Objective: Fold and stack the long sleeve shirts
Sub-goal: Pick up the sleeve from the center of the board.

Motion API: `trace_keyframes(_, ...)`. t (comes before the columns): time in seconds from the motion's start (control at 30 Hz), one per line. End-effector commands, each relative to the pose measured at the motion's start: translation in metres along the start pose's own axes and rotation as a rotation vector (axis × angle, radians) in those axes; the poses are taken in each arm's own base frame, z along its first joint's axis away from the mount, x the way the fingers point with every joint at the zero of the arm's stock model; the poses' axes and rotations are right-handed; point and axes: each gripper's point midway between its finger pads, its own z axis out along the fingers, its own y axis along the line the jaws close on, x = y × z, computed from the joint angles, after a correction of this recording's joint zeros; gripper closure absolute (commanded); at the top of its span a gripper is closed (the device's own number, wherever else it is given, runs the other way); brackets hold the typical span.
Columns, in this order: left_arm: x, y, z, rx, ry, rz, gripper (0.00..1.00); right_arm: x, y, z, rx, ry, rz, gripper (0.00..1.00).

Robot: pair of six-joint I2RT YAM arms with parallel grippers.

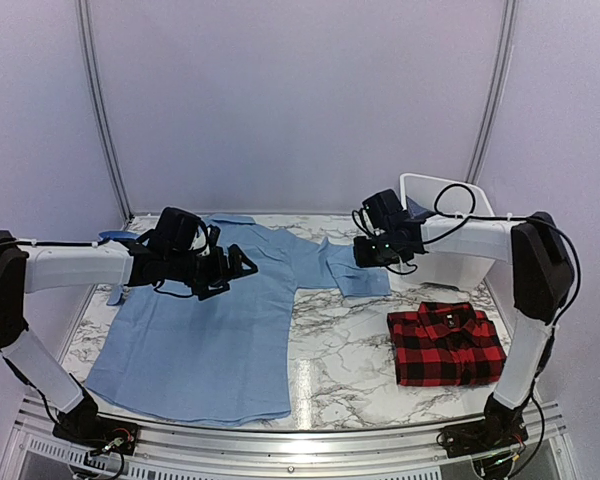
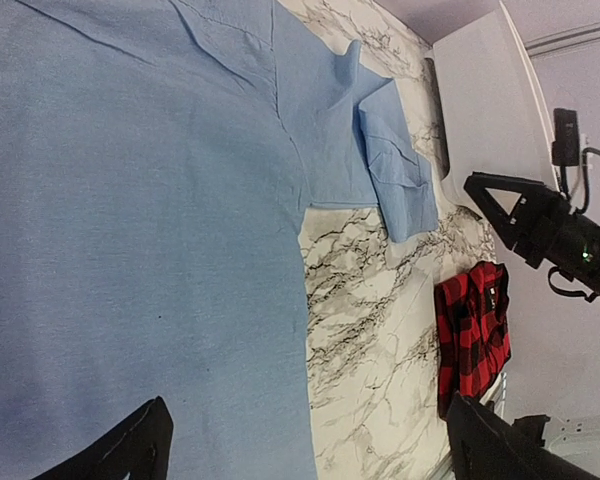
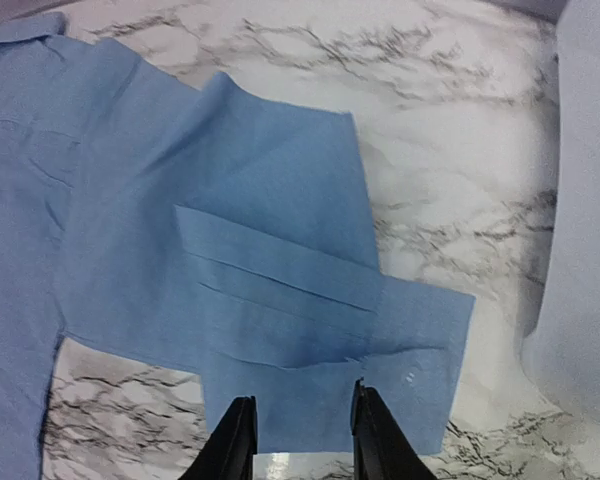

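I should next use my right gripper to take hold of the light blue shirt's sleeve at its cuff near the bin (image 3: 315, 408), so I can fold the sleeve across the shirt's back.
The light blue long sleeve shirt (image 1: 210, 330) lies spread flat on the marble table, collar at the back. Its right sleeve (image 3: 280, 250) is folded back on itself near the bin. The red-and-black plaid shirt (image 1: 445, 345) lies folded at the front right. My left gripper (image 1: 242, 265) hovers wide open over the blue shirt's chest, and in the left wrist view (image 2: 308, 405) nothing sits between its fingers. My right gripper (image 3: 302, 400) hangs just over the folded sleeve's cuff (image 3: 410, 340), jaws apart with the cloth lying flat beneath them.
A white plastic bin (image 1: 450, 215) stands at the back right, close behind the right gripper, and its wall (image 3: 585, 250) fills the right edge of the right wrist view. Bare marble (image 1: 340, 340) shows between the two shirts.
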Motion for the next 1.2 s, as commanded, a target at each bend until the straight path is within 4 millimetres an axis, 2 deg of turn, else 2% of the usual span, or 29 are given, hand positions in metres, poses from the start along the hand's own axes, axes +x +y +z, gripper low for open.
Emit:
trace_keyframes(0.0, -0.003, -0.014, -0.007, 0.054, -0.018, 0.014, 0.01, 0.021, -0.031, 0.015, 0.082, 0.057, 0.05, 0.68)
trace_keyframes(0.07, -0.003, -0.014, -0.007, 0.054, -0.017, 0.014, 0.01, 0.029, -0.037, 0.021, 0.106, 0.078, 0.048, 0.62)
trace_keyframes(0.17, -0.002, -0.012, -0.007, 0.049, -0.018, 0.014, 0.01, 0.04, -0.046, 0.028, 0.146, 0.09, 0.047, 0.48)
trace_keyframes(0.27, 0.0, -0.01, -0.006, 0.044, -0.01, 0.009, 0.01, 0.053, -0.053, 0.038, 0.169, 0.109, 0.049, 0.41)
trace_keyframes(0.5, 0.002, -0.006, -0.006, 0.03, -0.007, 0.005, 0.01, 0.085, -0.066, 0.06, 0.196, 0.166, 0.065, 0.41)
trace_keyframes(0.63, 0.004, -0.003, -0.004, 0.023, 0.0, -0.001, 0.01, 0.1, -0.068, 0.068, 0.199, 0.201, 0.064, 0.5)
trace_keyframes(0.7, 0.004, -0.002, -0.004, 0.022, 0.0, -0.004, 0.01, 0.096, -0.067, 0.064, 0.2, 0.188, 0.065, 0.64)
trace_keyframes(0.83, 0.004, -0.001, -0.003, 0.017, -0.001, -0.009, 0.01, 0.071, -0.069, 0.048, 0.231, 0.129, 0.048, 0.87)
trace_keyframes(0.9, 0.004, -0.001, -0.002, 0.018, 0.0, -0.01, 0.01, 0.055, -0.067, 0.039, 0.244, 0.099, 0.033, 0.94)
trace_keyframes(0.97, 0.004, -0.002, -0.003, 0.019, -0.002, -0.011, 0.01, 0.04, -0.06, 0.03, 0.257, 0.068, 0.011, 0.97)
trace_keyframes(1.07, 0.003, -0.002, -0.004, 0.019, -0.007, -0.013, 0.01, 0.019, -0.05, 0.017, 0.275, 0.019, -0.017, 0.95)
trace_keyframes(1.17, 0.003, -0.002, -0.005, 0.018, -0.008, -0.015, 0.01, 0.007, -0.042, 0.008, 0.269, -0.01, -0.034, 0.85)
